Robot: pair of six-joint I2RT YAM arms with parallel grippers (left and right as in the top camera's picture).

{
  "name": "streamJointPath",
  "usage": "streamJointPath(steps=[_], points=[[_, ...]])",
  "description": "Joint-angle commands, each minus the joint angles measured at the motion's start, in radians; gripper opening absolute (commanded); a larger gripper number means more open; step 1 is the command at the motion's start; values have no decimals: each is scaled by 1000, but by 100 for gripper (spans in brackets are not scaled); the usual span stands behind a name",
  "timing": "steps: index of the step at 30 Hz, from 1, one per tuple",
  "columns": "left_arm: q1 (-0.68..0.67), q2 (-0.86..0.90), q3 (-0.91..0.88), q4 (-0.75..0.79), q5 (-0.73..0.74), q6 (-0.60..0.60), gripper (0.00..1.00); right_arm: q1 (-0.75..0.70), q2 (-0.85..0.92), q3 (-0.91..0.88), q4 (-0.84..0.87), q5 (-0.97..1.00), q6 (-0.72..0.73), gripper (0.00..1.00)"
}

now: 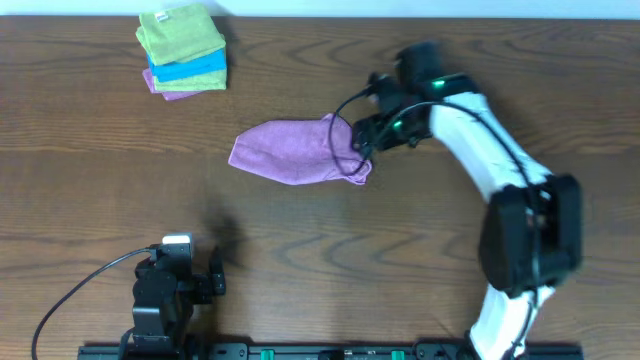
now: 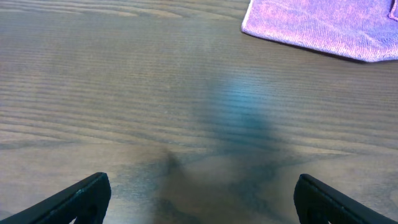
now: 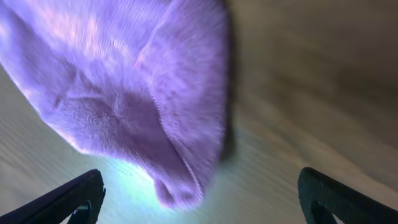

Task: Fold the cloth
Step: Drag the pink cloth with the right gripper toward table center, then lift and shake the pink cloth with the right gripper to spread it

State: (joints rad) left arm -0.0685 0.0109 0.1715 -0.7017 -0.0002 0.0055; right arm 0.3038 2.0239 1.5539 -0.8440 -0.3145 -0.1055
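I will next grip the rumpled corner (image 1: 362, 175) (image 3: 180, 188) between the fingers of my right gripper, to open out the lavender cloth for folding.
The lavender cloth (image 1: 295, 150) lies bunched and partly folded on the wooden table, a little left of centre. My right gripper (image 1: 365, 135) hovers at its right end, jaws wide open. In the right wrist view the cloth (image 3: 137, 93) fills the upper left, and a rumpled corner hangs down between the spread fingers of the right gripper (image 3: 199, 186), gripped by neither finger. My left gripper (image 1: 197, 258) rests open near the front left of the table, far from the cloth. In the left wrist view the left gripper (image 2: 202, 199) has only bare wood between its fingers, with the cloth (image 2: 323, 25) at the top right.
A stack of folded cloths sits at the back left: a lime-green one (image 1: 180, 35) on top, a bright blue one (image 1: 190, 68) under it. The right arm (image 1: 520, 230) runs down the right side to its base at the front edge.
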Motion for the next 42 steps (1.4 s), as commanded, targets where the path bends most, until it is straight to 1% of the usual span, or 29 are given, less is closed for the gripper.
streamJointPath(steps=[1, 5, 8, 14, 15, 17, 28, 32, 38, 39, 40, 41, 42], points=[[-5, -7, -11, -24, 1, 13, 95, 51, 45, -7, 13, 0, -39, 99], [-5, -7, -11, -24, 1, 13, 95, 85, 83, -7, 41, 0, -38, 96], [-5, -7, -11, -24, 1, 13, 95, 100, 85, -7, 66, 1, -38, 87], [-5, -7, -11, -24, 1, 13, 95, 109, 95, -7, 106, 3, -31, 81], [-5, -7, -11, -24, 1, 13, 95, 111, 100, -7, 113, 5, -31, 77], [-5, -7, -11, -24, 1, 13, 95, 113, 108, -7, 123, 5, -30, 73], [-5, -7, -11, -24, 1, 13, 95, 127, 124, -7, 154, 5, -26, 71], [-5, -7, -11, -24, 1, 13, 95, 132, 137, -7, 179, 8, -10, 65], [-5, -7, -11, -24, 1, 13, 95, 137, 180, -7, 178, 12, -3, 62], [-5, -7, -11, -24, 1, 13, 95, 138, 183, -7, 178, 11, -3, 60], [-5, -7, -11, -24, 1, 13, 95, 141, 188, -7, 179, 12, -2, 54], [-5, -7, -11, -24, 1, 13, 95, 142, 189, -7, 179, 13, 0, 48], [-5, -7, -11, -24, 1, 13, 95, 143, 188, -6, 180, 13, 0, 38]])
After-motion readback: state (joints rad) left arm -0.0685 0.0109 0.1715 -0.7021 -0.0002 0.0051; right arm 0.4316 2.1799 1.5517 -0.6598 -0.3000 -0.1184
